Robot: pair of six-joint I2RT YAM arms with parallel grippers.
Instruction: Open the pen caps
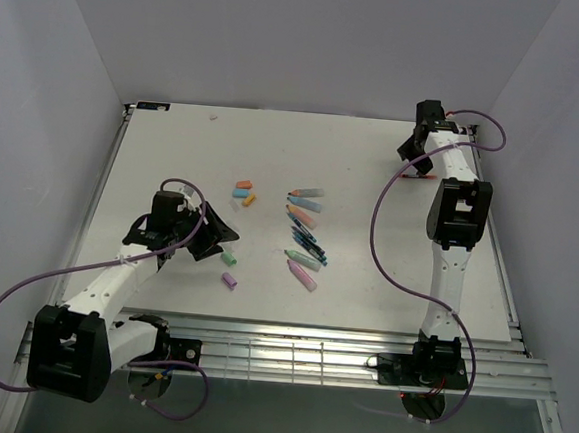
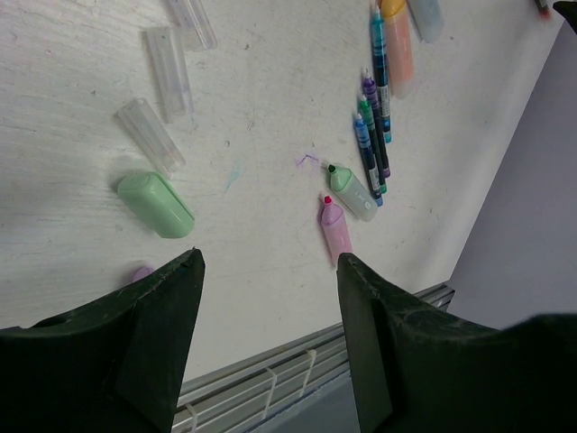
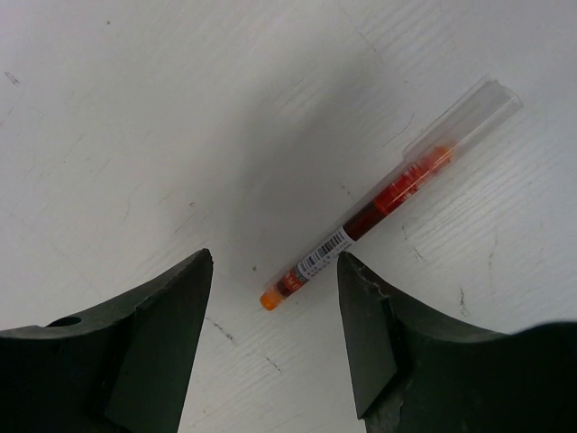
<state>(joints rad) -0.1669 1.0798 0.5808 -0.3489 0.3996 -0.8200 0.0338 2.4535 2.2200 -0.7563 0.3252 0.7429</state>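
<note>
I should next use my right gripper to grab the red pen [image 3: 361, 223] near its orange tail end [image 3: 290, 281], so the clear cap stays free for my left gripper.
A thin red pen [image 3: 361, 223] with its clear cap [image 3: 464, 117] still on lies on the white table at the far right; it also shows in the top view [image 1: 419, 175]. My right gripper [image 3: 275, 262] is open and empty just above it, and the pen's orange tail end lies between the fingertips. My left gripper [image 2: 269, 262] is open and empty, hovering over the table near a loose green cap [image 2: 155, 205] and a loose purple cap [image 2: 141, 271]. Three clear caps [image 2: 149, 133] lie loose beyond them. The left gripper [image 1: 218, 235] is at mid-left in the top view.
Several uncapped pens lie in a cluster [image 1: 304, 233]: a pink highlighter [image 2: 336, 227], a green highlighter [image 2: 353, 191], thin pens [image 2: 371, 135] and an orange highlighter [image 2: 397, 45]. Loose orange and blue caps [image 1: 241, 191] lie mid-table. The metal front rail [image 1: 310, 341] is near.
</note>
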